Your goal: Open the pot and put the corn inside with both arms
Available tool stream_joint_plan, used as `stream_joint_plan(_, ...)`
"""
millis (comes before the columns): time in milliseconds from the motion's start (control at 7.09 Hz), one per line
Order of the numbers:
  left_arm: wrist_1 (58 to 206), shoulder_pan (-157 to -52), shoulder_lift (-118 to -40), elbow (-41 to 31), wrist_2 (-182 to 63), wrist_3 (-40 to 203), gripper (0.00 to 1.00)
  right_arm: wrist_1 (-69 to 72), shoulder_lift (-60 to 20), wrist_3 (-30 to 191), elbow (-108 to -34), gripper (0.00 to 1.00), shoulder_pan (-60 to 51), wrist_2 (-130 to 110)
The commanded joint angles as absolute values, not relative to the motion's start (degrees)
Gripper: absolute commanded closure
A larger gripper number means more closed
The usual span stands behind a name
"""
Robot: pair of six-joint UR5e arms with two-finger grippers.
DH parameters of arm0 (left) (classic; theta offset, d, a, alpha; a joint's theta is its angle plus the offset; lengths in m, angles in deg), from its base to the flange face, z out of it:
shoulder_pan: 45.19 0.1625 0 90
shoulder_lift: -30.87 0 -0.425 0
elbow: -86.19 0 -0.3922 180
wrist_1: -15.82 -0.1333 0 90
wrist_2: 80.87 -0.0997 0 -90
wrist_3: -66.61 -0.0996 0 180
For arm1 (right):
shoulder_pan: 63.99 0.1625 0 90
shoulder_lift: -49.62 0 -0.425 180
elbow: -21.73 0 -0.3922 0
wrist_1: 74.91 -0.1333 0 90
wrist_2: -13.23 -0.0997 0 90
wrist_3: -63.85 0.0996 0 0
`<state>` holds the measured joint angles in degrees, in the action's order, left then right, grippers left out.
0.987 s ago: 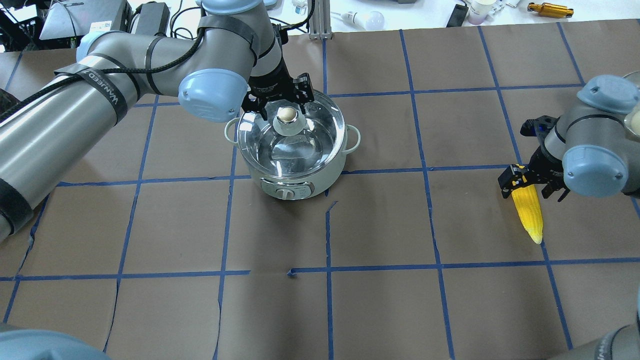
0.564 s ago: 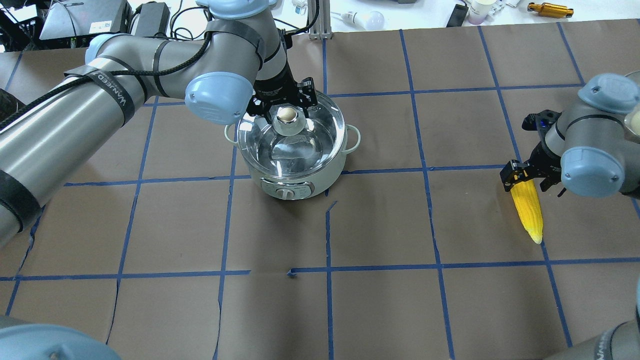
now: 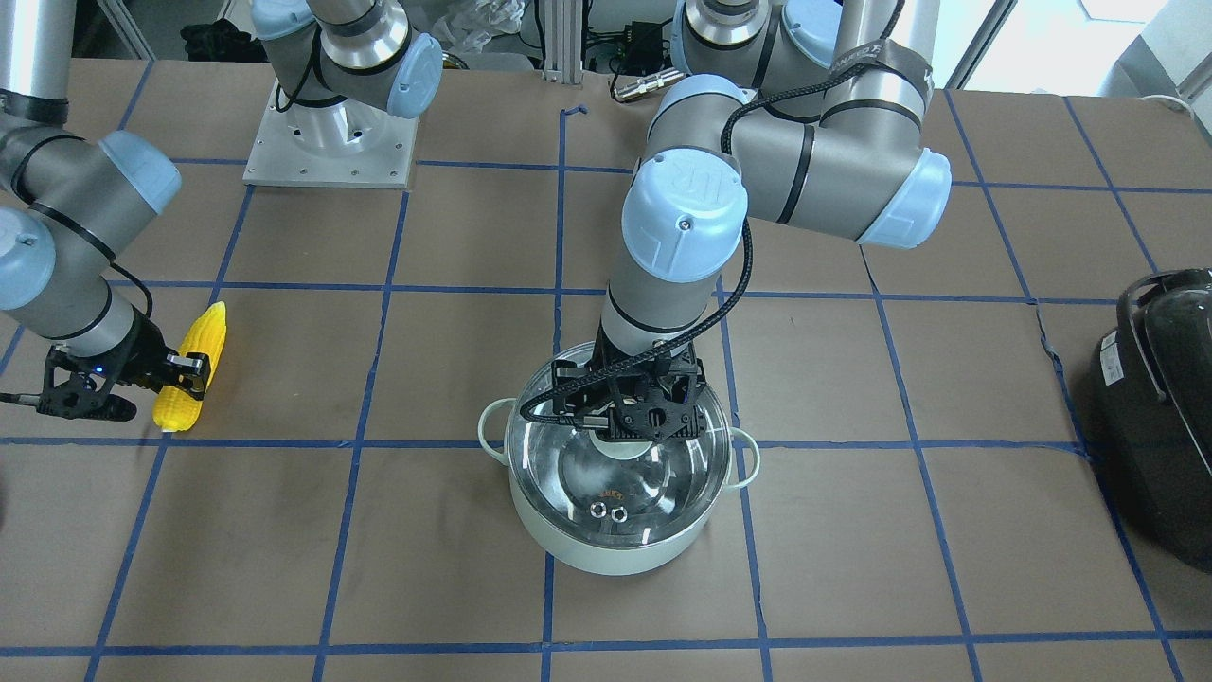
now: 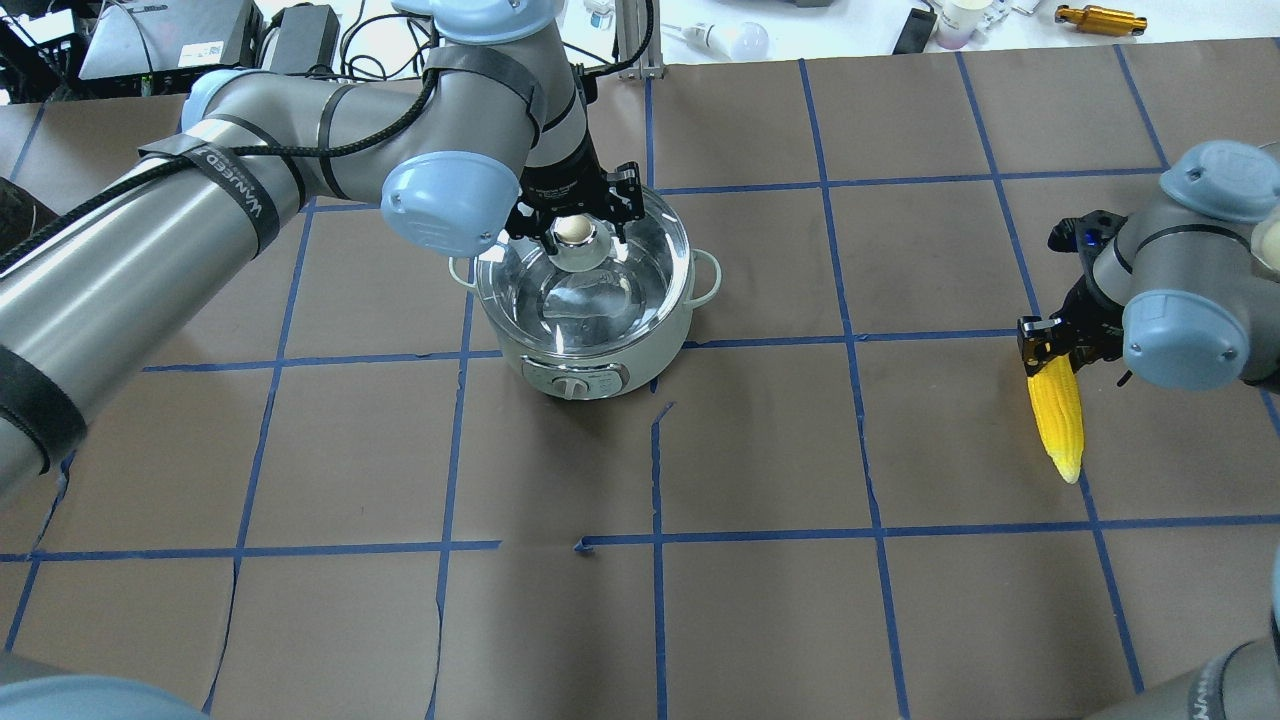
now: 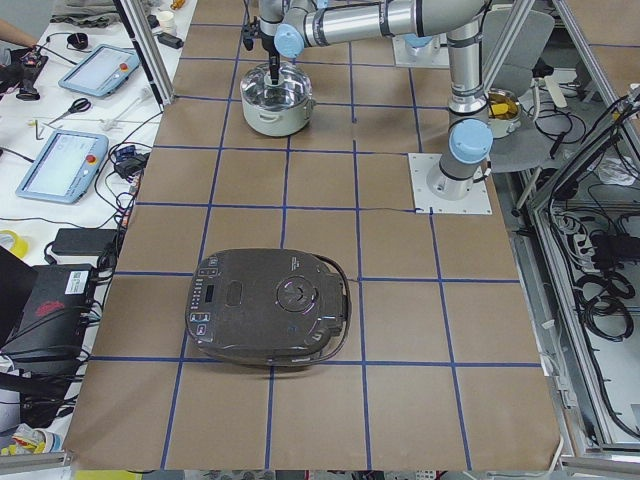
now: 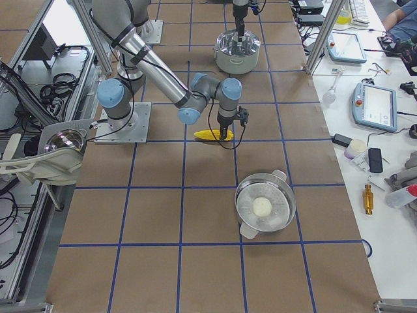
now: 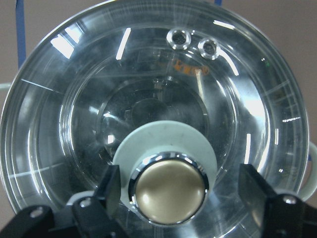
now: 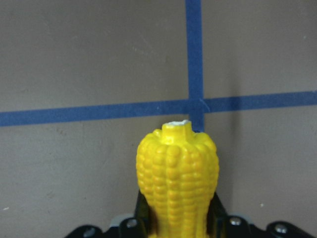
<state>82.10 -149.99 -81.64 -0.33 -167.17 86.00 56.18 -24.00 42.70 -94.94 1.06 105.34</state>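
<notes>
My left gripper should next grab the glass lid by its beige knob [image 7: 171, 191] to open the pot for the yellow corn.
The pale mint-white pot [image 4: 600, 375] stands mid-table with its clear glass lid [image 4: 610, 300] on; it also shows in the front view [image 3: 606, 554]. My left gripper [image 4: 575, 222] is open, with one finger on each side of the beige knob [image 7: 171, 191] and a gap on both sides. The yellow corn [image 4: 1060, 420] lies on the table at the right, tapered end toward the robot. My right gripper [image 4: 1050, 345] is shut on its thick end; the right wrist view shows the corn [image 8: 177, 178] squeezed between the fingers.
A big black appliance [image 3: 1160, 407] with a handle sits at the table's end on the robot's left. A steel pan [image 6: 264, 207] holding a white ball stands beyond the corn on the right. Clutter lines the far bench edge.
My left gripper has moved right and settled around the lid knob. My right gripper's fingers have narrowed from wide open to closed on the corn's thick end.
</notes>
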Motion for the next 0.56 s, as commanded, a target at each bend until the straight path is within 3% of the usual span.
stream_joint_plan(0, 82.44, -150.04, -81.81, -0.38, -167.26, 85.77, 0.67, 50.03, -24.73, 43.9, -88.01, 1.0, 2.79, 105.43)
stream_joint_plan(141, 82.45, -150.04, -81.55, -0.29, -167.87, 85.51, 0.92, 44.5, -24.65, 46.43, -82.48, 1.0, 5.16, 105.69)
stream_joint_plan(423, 83.93, -149.6, -79.8, 0.49, -169.63, 84.81, 0.93, 36.47, -24.21, 54.5, -72.72, 1.0, 12.26, 105.52)
